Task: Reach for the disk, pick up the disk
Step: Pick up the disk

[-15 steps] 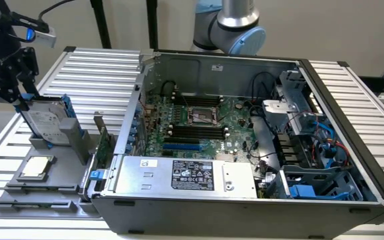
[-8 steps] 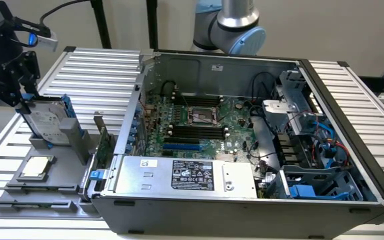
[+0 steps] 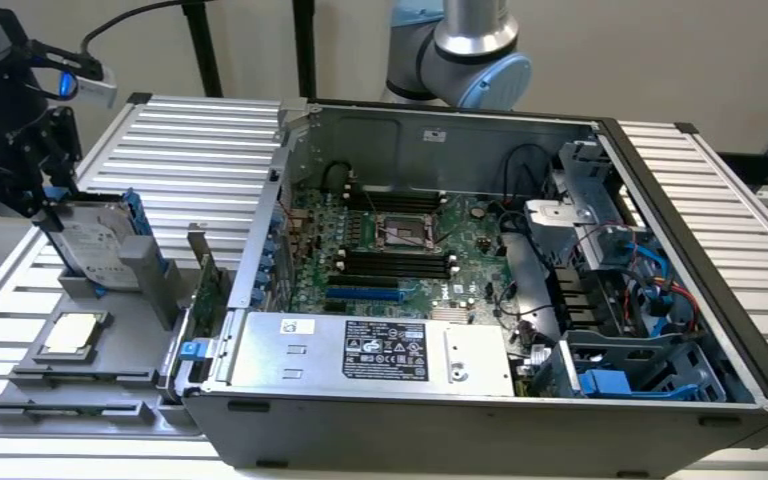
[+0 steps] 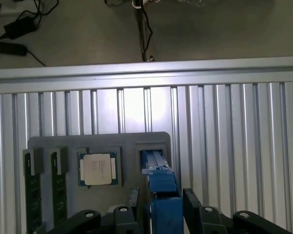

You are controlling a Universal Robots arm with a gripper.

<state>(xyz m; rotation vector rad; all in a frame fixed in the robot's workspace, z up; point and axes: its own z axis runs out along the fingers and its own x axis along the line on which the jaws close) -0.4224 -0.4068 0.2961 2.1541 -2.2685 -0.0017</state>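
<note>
The grey holder's sides hug the disk's lower end, so my gripper next needs to grab the upper end of the disk's blue carrier [image 3: 96, 196] to pick up the disk.
The disk [image 3: 93, 237] stands on edge in a slot of a grey holder at the exterior view's left. It is a silver-grey drive with a white label and a bright blue carrier around it. My black gripper [image 3: 48, 205] has come down over its upper end. In the wrist view the disk's blue edge [image 4: 158, 178] runs between my two black fingers [image 4: 191, 204], and my gripper [image 4: 161, 199] is open, with one finger on each side of the disk and a small gap to it on both sides.
On the grey tray [image 3: 37, 405] beside the disk lie a small square chip [image 4: 97, 169] and two memory sticks [image 4: 31, 195]. An open computer case [image 3: 491, 250] with a silver power supply [image 3: 371, 350] stands close by at the exterior view's right. A card [image 3: 204, 275] stands upright between them.
</note>
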